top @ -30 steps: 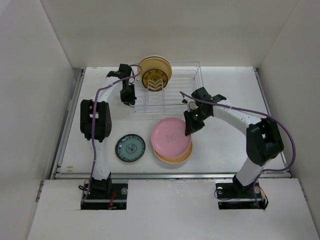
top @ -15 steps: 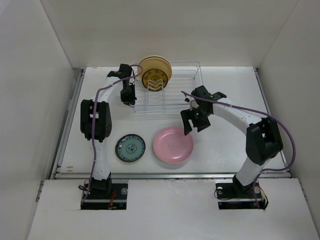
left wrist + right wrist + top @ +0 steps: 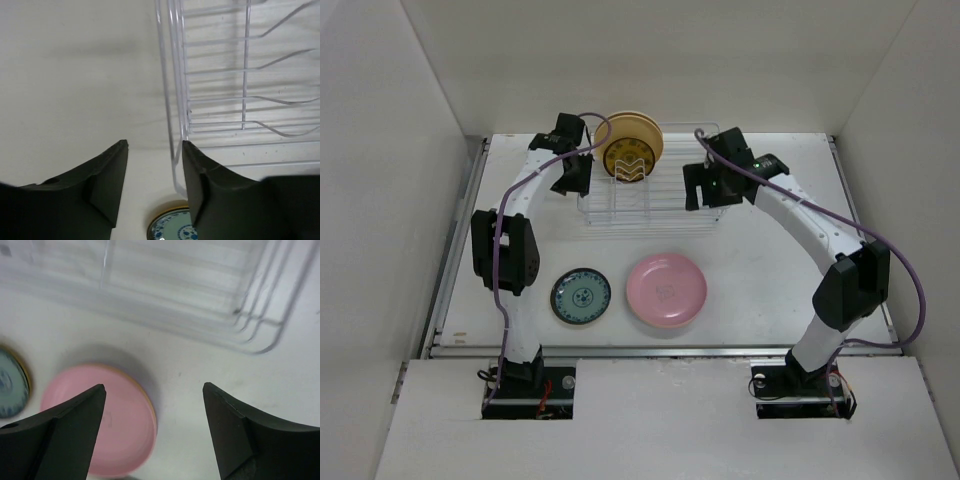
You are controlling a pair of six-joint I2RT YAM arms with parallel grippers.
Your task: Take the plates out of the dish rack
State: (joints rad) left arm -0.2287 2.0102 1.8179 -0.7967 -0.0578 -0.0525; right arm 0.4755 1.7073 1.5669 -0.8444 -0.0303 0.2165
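I will use my left gripper to grab the amber-yellow plate's exposed near rim next, so I can unload the plate flat onto the teal plate [image 3: 581, 296].
The dish rack [image 3: 665, 195] stands at the back of the table. Two cream-tan plates [image 3: 645, 128] stand upright in its left end, and a smaller amber-yellow patterned plate [image 3: 628, 160] leans in front of them. A pink plate [image 3: 666, 290] lies flat on the table with a tan rim showing under it, and a teal plate [image 3: 581, 296] lies to its left. My left gripper [image 3: 572, 178] is open beside the rack's left end [image 3: 177, 125], holding nothing. At the rack's right end my right gripper [image 3: 705, 190] is open wide and empty, with the pink plate [image 3: 115, 425] below it.
White walls close in the table on the left, back and right. A raised lip [image 3: 660, 350] runs along the table's near edge. Purple cables loop over both arms. The teal plate [image 3: 172, 230] shows below the left fingers.
My right gripper opened, left the pink plate flat on the tan one, and rose back to the rack's right end. My left gripper opened and shifted up along the rack's left end.
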